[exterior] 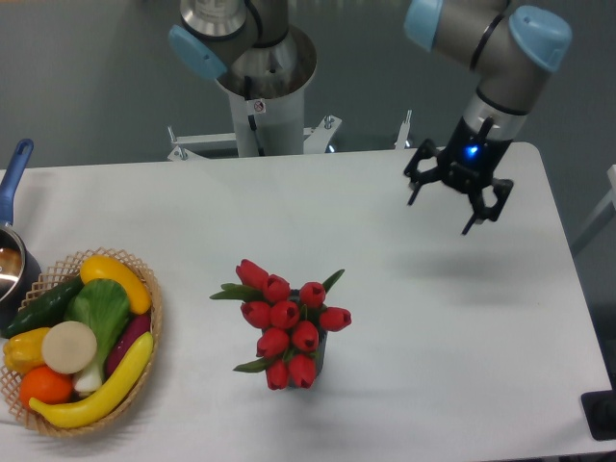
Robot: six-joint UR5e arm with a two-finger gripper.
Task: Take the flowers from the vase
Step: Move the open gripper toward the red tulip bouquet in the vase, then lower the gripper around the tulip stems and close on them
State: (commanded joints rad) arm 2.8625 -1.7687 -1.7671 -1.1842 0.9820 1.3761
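The gripper should next take the flowers by their stems, and then it should lift them out of the dark grey vase (pixel 320 354).
The flowers (pixel 287 322), a bunch of red tulip buds with green leaves, stand near the front middle of the white table. The dark grey vase (pixel 320 354) is almost hidden under them; only a sliver shows at the bunch's lower right. My gripper (pixel 443 214) hangs above the table at the back right, well away from the flowers, up and to their right. Its black fingers (pixel 471 223) are spread apart and hold nothing.
A woven wicker basket (pixel 149 332) of toy fruit and vegetables sits at the front left. A blue-handled pot (pixel 12 252) is at the left edge. The arm's base column (pixel 258 106) stands behind the table's back edge.
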